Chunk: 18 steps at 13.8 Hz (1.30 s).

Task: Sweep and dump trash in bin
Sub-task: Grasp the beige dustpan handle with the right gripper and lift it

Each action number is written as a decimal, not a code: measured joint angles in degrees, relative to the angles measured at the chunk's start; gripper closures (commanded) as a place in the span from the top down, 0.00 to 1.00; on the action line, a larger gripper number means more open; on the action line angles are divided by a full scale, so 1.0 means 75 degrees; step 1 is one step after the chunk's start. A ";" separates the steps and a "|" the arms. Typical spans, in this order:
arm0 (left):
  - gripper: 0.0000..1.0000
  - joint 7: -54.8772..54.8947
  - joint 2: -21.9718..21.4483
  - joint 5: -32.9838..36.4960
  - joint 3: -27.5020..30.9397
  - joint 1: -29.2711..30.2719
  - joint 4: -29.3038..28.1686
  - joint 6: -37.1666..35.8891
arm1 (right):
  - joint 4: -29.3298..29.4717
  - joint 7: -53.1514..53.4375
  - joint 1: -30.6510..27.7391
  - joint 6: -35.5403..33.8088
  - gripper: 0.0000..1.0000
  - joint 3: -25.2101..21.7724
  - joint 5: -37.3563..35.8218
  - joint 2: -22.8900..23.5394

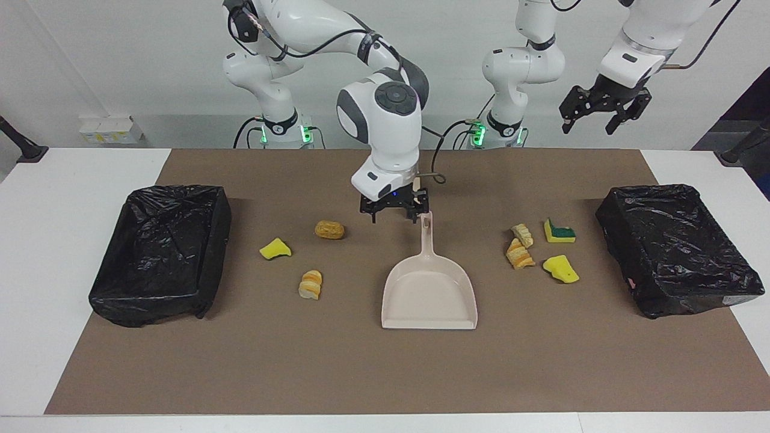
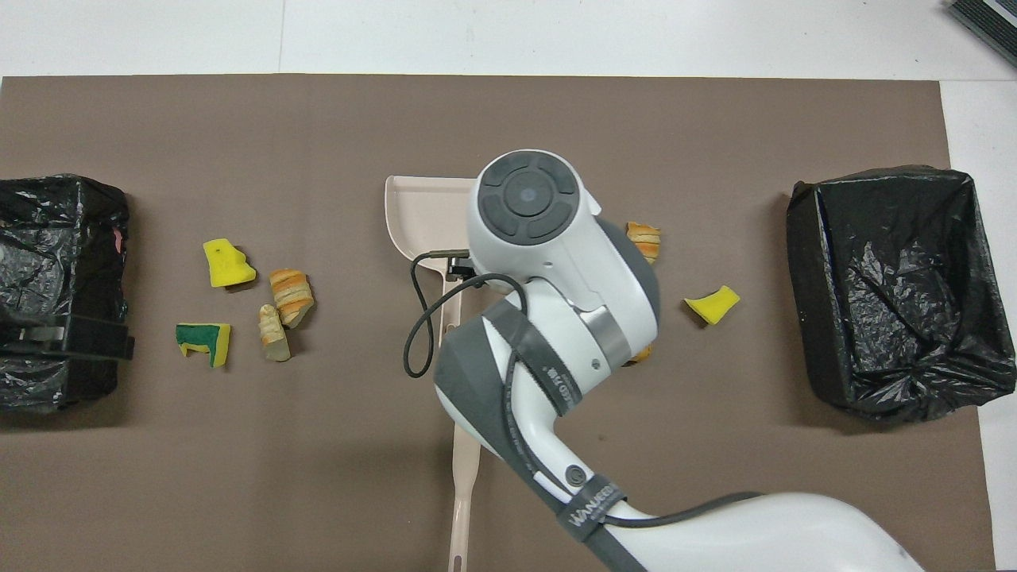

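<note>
The beige dustpan should be grabbed by its narrow handle (image 2: 452, 309) with my right gripper next, because the scoop (image 2: 426, 214) is wide and flat on the mat.
The trash lies in two groups on the brown mat. Toward the right arm's end are a yellow sponge chunk (image 1: 275, 248) (image 2: 713, 304), a round bread piece (image 1: 329, 229) and a striped bread piece (image 1: 311, 284) (image 2: 643, 241). Toward the left arm's end are two bread pieces (image 1: 522, 234) (image 1: 519, 255), a green-layered sponge (image 1: 559, 231) (image 2: 204, 342) and a yellow sponge (image 1: 560, 269) (image 2: 228, 264). My right gripper (image 1: 394, 211) is open, low over the mat beside the handle end of the beige dustpan (image 1: 430, 288) (image 2: 421, 210). My left gripper (image 1: 592, 123) is open and waits high up.
A bin lined with a black bag (image 1: 174, 191) (image 2: 874, 179) stands at the right arm's end of the mat. A second one (image 1: 649, 192) (image 2: 48, 187) stands at the left arm's end. In the overhead view my right arm hides its own gripper and part of the dustpan.
</note>
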 measured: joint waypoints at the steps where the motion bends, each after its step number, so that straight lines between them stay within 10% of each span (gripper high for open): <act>1: 1.00 0.0000 -0.0113 -0.0001 0.0000 -0.0015 -0.0125 0.0000 | 0.0165 0.0188 0.0189 0.0026 1.00 -0.0001 -0.0133 0.0258; 8: 1.00 0.0000 -0.0233 -0.0002 0.0006 -0.0019 -0.0274 0.0005 | 0.0447 0.0405 0.0790 0.0886 0.84 0.0000 -0.0575 0.1430; 13: 1.00 0.0001 -0.0233 -0.0005 0.0008 -0.0019 -0.0281 0.0006 | 0.0553 0.0405 0.0752 0.0987 0.00 -0.0005 -0.0576 0.1463; 18: 1.00 0.0150 -0.0243 -0.0065 0.0007 -0.0024 -0.0323 0.0097 | 0.0586 0.0380 0.0708 0.0999 0.00 -0.0053 -0.0576 0.1451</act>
